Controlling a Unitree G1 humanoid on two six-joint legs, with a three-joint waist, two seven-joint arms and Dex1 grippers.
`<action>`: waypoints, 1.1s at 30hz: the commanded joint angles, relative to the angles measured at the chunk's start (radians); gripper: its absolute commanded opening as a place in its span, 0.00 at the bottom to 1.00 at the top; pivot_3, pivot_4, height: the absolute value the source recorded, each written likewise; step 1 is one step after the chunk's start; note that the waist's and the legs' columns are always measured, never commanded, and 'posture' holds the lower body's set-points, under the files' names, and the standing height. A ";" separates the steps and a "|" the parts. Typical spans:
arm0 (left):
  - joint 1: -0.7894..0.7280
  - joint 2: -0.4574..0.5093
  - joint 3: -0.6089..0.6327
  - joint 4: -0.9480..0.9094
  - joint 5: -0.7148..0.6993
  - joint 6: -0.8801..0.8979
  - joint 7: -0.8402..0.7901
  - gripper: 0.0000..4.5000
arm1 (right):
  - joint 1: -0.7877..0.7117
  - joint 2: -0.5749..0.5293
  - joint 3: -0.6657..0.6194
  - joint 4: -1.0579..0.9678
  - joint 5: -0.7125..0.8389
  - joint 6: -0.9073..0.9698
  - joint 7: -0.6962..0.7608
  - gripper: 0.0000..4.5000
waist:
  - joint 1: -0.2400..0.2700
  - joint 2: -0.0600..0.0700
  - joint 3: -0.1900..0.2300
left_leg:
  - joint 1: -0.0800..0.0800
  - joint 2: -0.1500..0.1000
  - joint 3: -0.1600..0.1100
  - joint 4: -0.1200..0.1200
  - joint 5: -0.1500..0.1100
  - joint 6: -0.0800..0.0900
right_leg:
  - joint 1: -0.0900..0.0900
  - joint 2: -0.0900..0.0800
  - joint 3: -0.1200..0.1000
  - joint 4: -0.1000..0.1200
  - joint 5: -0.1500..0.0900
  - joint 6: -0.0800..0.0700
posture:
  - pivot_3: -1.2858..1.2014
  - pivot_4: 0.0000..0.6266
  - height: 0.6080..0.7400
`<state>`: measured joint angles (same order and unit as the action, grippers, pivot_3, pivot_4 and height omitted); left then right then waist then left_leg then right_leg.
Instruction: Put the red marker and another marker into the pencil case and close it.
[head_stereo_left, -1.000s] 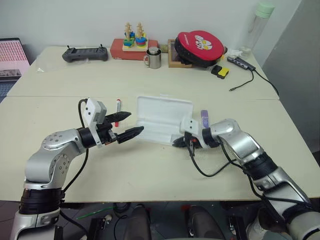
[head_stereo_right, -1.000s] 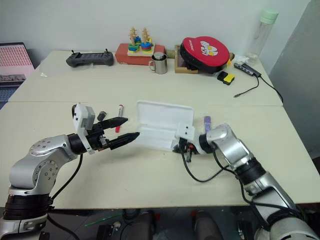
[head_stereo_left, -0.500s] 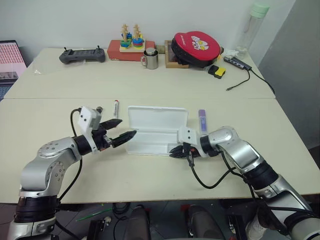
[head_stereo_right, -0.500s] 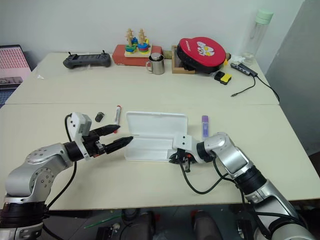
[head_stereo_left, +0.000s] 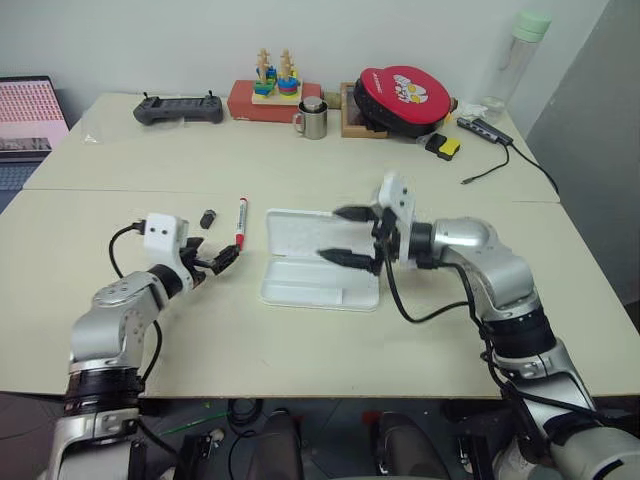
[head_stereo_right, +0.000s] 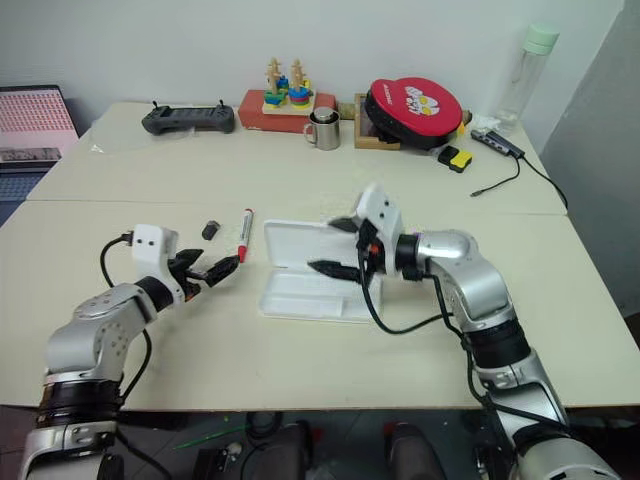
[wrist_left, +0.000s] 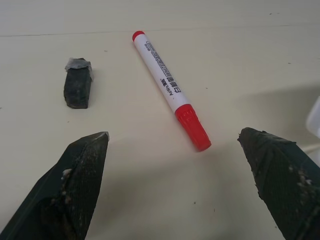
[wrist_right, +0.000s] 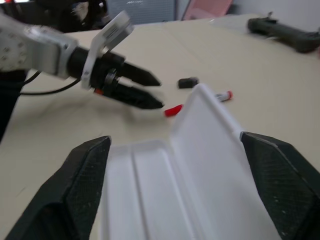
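Note:
My left gripper moves toward the red cap (head_stereo_left: 240, 240) (wrist_left: 193, 127), before closing. Its fingers hover above the table, short of the cap, so closing now would miss.
The pencil case (head_stereo_left: 300, 285) lies open at the table's middle, its lid (wrist_right: 210, 130) raised at an angle. My right gripper (head_stereo_left: 345, 236) hovers over it, open, nothing between its fingers (wrist_right: 87, 175). The red marker (wrist_left: 170, 90), white barrel with red cap, lies on the table left of the case (head_stereo_left: 240, 222). My left gripper (head_stereo_left: 218, 262) is open, low over the table just short of the red cap, with its fingertips (wrist_left: 90, 160) to either side. Another marker is hidden behind my right arm.
A small black piece (wrist_left: 78, 89) lies beside the red marker. Along the far edge stand a black controller (head_stereo_left: 178, 108), a red box with a stacking toy (head_stereo_left: 270, 95), a steel mug (head_stereo_left: 312, 118), a red round case (head_stereo_left: 402, 95) and a bottle (head_stereo_left: 520, 50).
My right gripper has opened and risen from the case's near edge to above it. The left gripper has moved left and down to the red marker. The camera has shifted.

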<state>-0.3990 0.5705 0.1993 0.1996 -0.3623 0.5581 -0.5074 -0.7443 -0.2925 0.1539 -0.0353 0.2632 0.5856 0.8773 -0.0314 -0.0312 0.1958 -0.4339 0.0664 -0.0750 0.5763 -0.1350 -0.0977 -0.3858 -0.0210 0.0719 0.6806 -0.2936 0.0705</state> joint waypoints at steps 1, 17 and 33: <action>-0.057 -0.021 -0.034 0.053 0.043 -0.039 0.005 1.00 | -0.048 0.002 -0.039 -0.030 0.028 0.003 -0.036 0.99 | -0.001 0.000 0.000 | 0.000 0.000 0.000 0.000 0.000 0.000 | 0.000 0.000 0.000 0.000 0.001 -0.002 | 0.52 0.24 1.00; -0.127 -0.069 -0.066 0.143 0.092 -0.061 -0.016 0.70 | -0.078 0.004 -0.028 -0.082 0.061 0.022 -0.075 1.00 | -0.001 0.000 0.000 | 0.000 0.000 0.000 -0.002 0.000 0.000 | 0.000 0.000 -0.001 0.000 0.000 -0.005 | 0.52 0.24 1.00; -0.177 -0.090 -0.064 0.243 0.154 -0.130 0.042 0.09 | -0.074 -0.022 -0.037 -0.082 0.070 0.019 -0.069 1.00 | 0.000 0.000 0.000 | 0.000 0.000 0.000 -0.002 0.000 0.000 | 0.000 0.000 -0.001 0.000 0.000 -0.005 | 0.52 0.24 1.00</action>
<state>-0.5641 0.4913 0.1415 0.4339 -0.2198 0.4462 -0.4698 -0.7968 -0.3048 0.1408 -0.0832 0.3138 0.6177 0.8059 -0.0311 -0.0311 0.1957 -0.4342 0.0664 -0.0753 0.5742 -0.1350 -0.0976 -0.3857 -0.0210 0.0712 0.6809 -0.2935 0.0652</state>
